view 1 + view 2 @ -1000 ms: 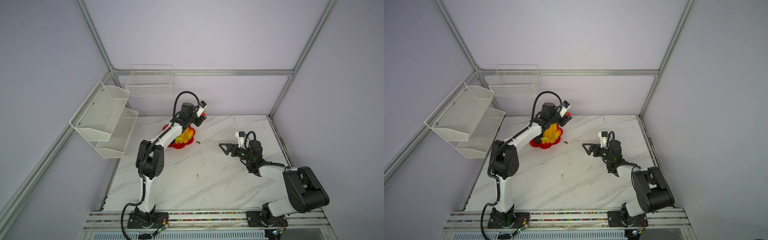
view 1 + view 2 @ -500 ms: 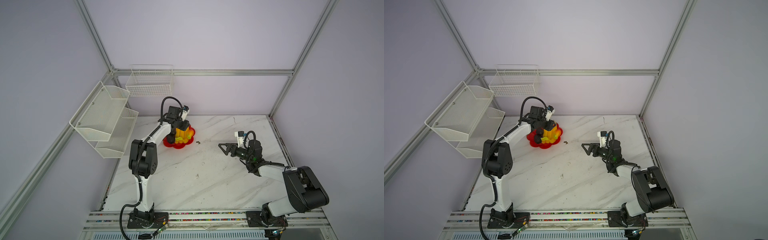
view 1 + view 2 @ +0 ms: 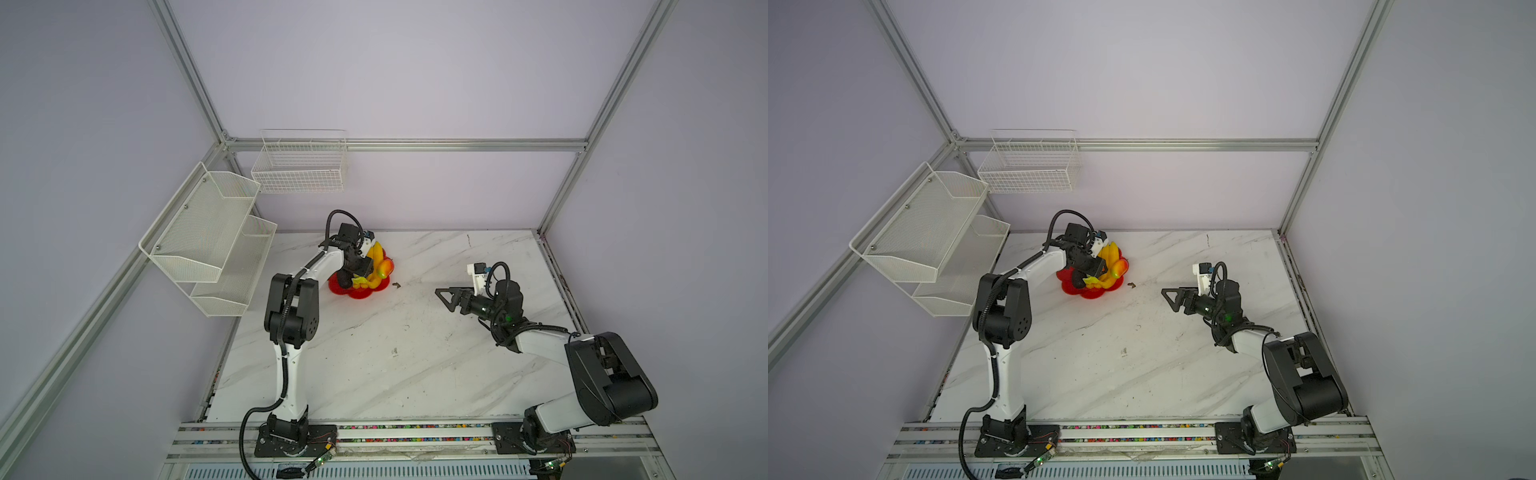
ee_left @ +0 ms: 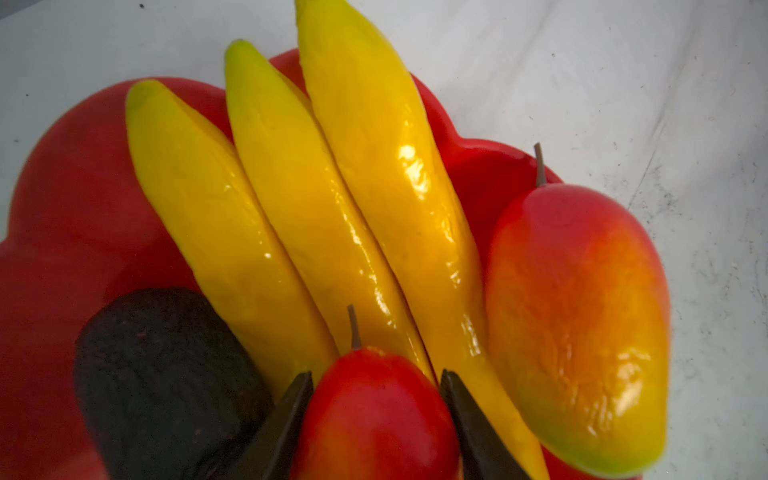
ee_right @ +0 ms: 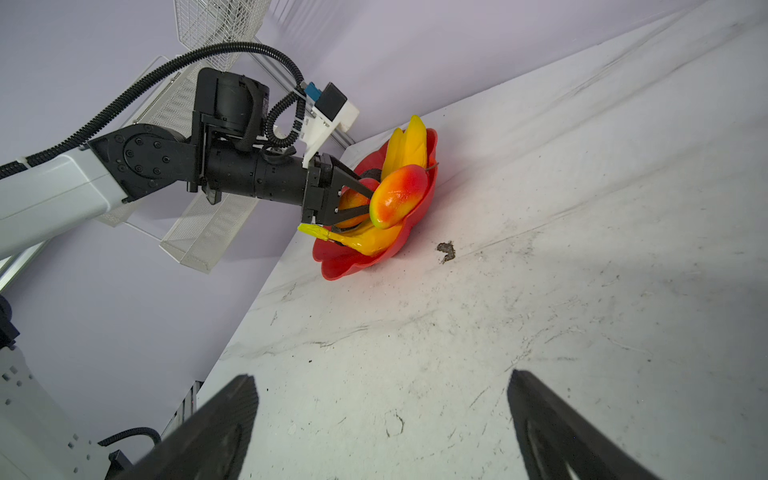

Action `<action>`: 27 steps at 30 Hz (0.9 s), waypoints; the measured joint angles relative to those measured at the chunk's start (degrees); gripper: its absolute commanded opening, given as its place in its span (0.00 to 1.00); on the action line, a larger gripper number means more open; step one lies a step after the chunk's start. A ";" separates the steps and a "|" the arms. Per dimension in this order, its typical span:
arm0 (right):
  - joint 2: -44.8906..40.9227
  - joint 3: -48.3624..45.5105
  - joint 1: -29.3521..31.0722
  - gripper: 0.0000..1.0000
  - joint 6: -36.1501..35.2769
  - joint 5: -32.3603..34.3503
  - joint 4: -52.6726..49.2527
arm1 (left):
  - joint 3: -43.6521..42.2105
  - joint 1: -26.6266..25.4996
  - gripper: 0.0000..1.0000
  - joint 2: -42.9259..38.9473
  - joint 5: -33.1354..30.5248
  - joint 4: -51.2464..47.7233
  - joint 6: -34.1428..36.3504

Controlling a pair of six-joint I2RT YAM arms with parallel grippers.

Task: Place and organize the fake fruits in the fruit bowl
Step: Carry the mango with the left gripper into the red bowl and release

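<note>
My left gripper is ready to open, and the second mango would then rest in the bowl [image 3: 359,293].
The red scalloped fruit bowl [image 3: 359,293] [image 3: 1089,294] [image 4: 62,208] [image 5: 361,262] stands at the table's back left. In it lie the yellow bunch of three bananas [image 4: 291,187] [image 5: 409,145], a red-orange mango [image 4: 573,311] [image 5: 397,195] at the rim, and a black avocado [image 4: 166,374]. My left gripper [image 4: 374,376] [image 3: 360,270] [image 5: 357,199] is over the bowl, shut on a second mango [image 4: 374,415] just above the bananas' stem end. My right gripper [image 3: 442,297] [image 3: 1169,298] [image 5: 380,382] hovers open and empty over mid-table, pointing at the bowl.
White mesh shelves [image 3: 208,241] hang on the left wall beside the bowl. A white wire basket [image 3: 299,166] hangs on the back wall. A small brown scrap [image 3: 396,285] [image 5: 446,249] lies on the marble just right of the bowl.
My left gripper, holding the mango, has swung leftward and come down from above the bowl's right side to low over the fruit. The right arm has not moved.
</note>
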 measured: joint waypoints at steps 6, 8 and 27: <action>0.00 0.00 0.00 0.97 -0.11 0.00 -0.20 | -0.09 0.00 0.55 0.02 -0.15 1.22 0.61; 0.04 0.00 0.00 0.97 -0.11 0.00 -0.22 | -0.35 0.00 0.56 -0.15 0.02 2.34 1.05; -3.54 -1.07 -4.87 0.97 0.15 2.71 -0.68 | -15.43 0.00 1.00 -17.16 -0.59 13.81 -2.10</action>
